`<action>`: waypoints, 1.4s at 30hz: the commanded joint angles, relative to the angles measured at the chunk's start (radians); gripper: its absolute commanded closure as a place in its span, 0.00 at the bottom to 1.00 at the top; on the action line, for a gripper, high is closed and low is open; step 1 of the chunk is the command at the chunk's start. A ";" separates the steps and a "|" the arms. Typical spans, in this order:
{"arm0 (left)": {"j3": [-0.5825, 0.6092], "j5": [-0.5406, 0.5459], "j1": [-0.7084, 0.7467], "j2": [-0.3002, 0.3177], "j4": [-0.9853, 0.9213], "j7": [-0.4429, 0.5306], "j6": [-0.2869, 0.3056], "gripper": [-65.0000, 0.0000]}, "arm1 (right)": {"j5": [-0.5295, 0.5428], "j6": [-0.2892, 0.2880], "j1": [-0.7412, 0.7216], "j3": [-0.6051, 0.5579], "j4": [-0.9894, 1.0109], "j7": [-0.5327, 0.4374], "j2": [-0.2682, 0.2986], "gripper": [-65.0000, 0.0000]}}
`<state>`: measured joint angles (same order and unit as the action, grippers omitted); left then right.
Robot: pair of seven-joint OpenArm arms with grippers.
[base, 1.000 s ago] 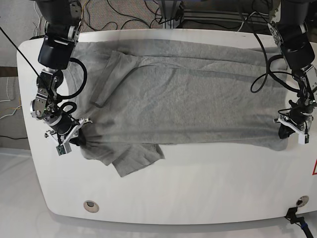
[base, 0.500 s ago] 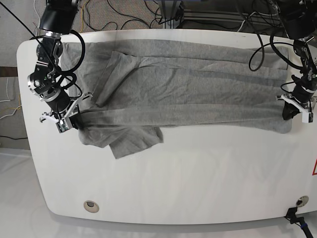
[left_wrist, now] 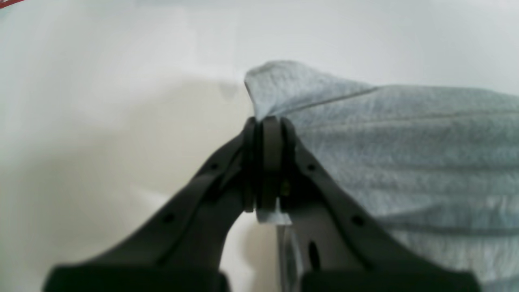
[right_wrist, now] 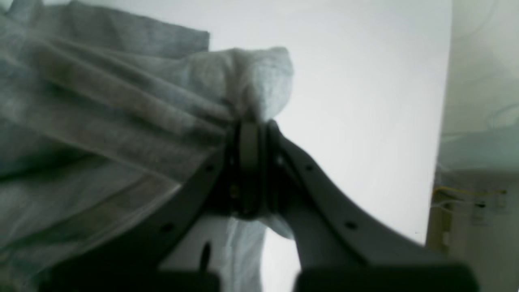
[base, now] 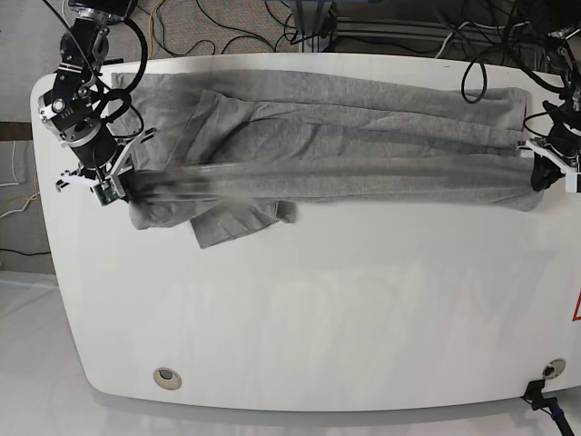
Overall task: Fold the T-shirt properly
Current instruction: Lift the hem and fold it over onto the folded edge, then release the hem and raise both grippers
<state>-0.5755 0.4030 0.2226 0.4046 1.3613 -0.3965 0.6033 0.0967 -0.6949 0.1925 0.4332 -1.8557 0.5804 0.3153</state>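
My left gripper should move the T-shirt's held corner [base: 514, 202] about 8 cm back toward my base before it lets go, because the corner isn't far enough back over the T-shirt yet.
The grey T-shirt [base: 327, 136] lies stretched across the far half of the white table [base: 318, 309], its near edge lifted and blurred between both arms. A sleeve [base: 231, 222] hangs below at the left. My left gripper [base: 543, 173], at the base view's right, is shut on the shirt's right corner [left_wrist: 284, 93]; its black fingers [left_wrist: 263, 162] press together on the cloth. My right gripper [base: 116, 189], at the base view's left, is shut on the bunched left edge [right_wrist: 251, 81], with folds of fabric spreading away from it.
Cables [base: 227, 27] and a metal frame [base: 390, 32] run behind the table's far edge. Two round fittings [base: 166, 376] [base: 548, 368] sit near the front corners. A red mark [base: 576, 309] shows at the right edge. The table's rounded left edge is close to my right gripper.
Both grippers have moved toward the far side of the table, carrying the shirt's near edge with them. The cloth between them has drawn taut and the visible shirt has narrowed.
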 commanded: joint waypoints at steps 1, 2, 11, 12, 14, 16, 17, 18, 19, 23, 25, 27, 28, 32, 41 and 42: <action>-0.010 0.009 0.005 0.021 0.036 0.024 -0.009 1.00 | -0.002 0.014 0.057 0.011 -0.068 0.006 0.015 1.00; -0.011 0.009 0.019 0.021 0.043 0.024 -0.009 1.00 | -0.002 0.014 0.077 0.011 -0.075 0.010 0.015 1.00; -0.084 0.009 0.145 0.021 0.132 0.024 0.023 1.00 | -0.004 0.014 0.235 0.011 -0.114 0.010 -0.025 1.00; -0.096 0.009 0.154 0.021 0.139 0.020 0.046 1.00 | -0.004 0.014 0.249 0.011 -0.120 0.010 -0.025 1.00; -0.133 0.009 0.157 0.021 0.139 -0.038 0.095 1.00 | -0.004 0.014 0.282 0.011 -0.137 0.010 -0.025 1.00; -0.189 0.007 0.154 0.021 0.139 -0.109 0.095 1.00 | -0.004 0.014 0.307 0.011 -0.141 0.010 -0.025 1.00; -0.208 0.006 0.154 0.021 0.139 -0.131 0.095 1.00 | -0.004 0.014 0.319 0.011 -0.141 0.010 -0.025 1.00; -0.217 0.004 0.154 0.021 0.139 -0.143 0.095 1.00 | -0.004 0.014 0.336 0.011 -0.141 0.010 -0.025 1.00; -0.222 0.004 0.154 0.021 0.139 -0.149 0.095 1.00 | -0.004 0.014 0.348 0.011 -0.141 0.010 -0.025 1.00; -0.220 0.001 0.163 0.021 0.134 -0.149 0.095 1.00 | -0.004 0.014 0.388 0.009 -0.141 0.010 -0.026 1.00; -0.214 0.001 0.179 0.021 0.132 -0.149 0.095 1.00 | -0.002 0.014 0.393 0.006 -0.135 0.010 -0.026 1.00; -0.214 0.000 0.179 0.018 0.128 -0.150 0.095 1.00 | -0.002 0.014 0.393 0.005 -0.121 0.010 -0.040 1.00; -0.212 0.000 0.179 0.017 0.117 -0.150 0.095 1.00 | -0.007 0.016 0.387 0.009 -0.114 0.010 -0.058 1.00; -0.191 0.000 0.179 0.021 0.083 -0.150 0.095 1.00 | -0.013 0.022 0.394 0.011 -0.109 0.010 -0.072 0.97; -0.194 0.000 0.180 0.044 0.089 -0.150 0.095 0.72 | -0.013 0.017 0.414 0.057 -0.114 0.010 -0.064 0.48; -0.192 0.000 0.180 0.044 0.100 -0.150 0.095 0.72 | -0.008 0.017 0.414 0.065 -0.117 0.008 -0.064 0.48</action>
<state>-0.7609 0.3893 0.4042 0.4206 1.4315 -0.5655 0.6971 0.0780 -0.6807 0.6029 0.4660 -1.9495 0.6044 0.2378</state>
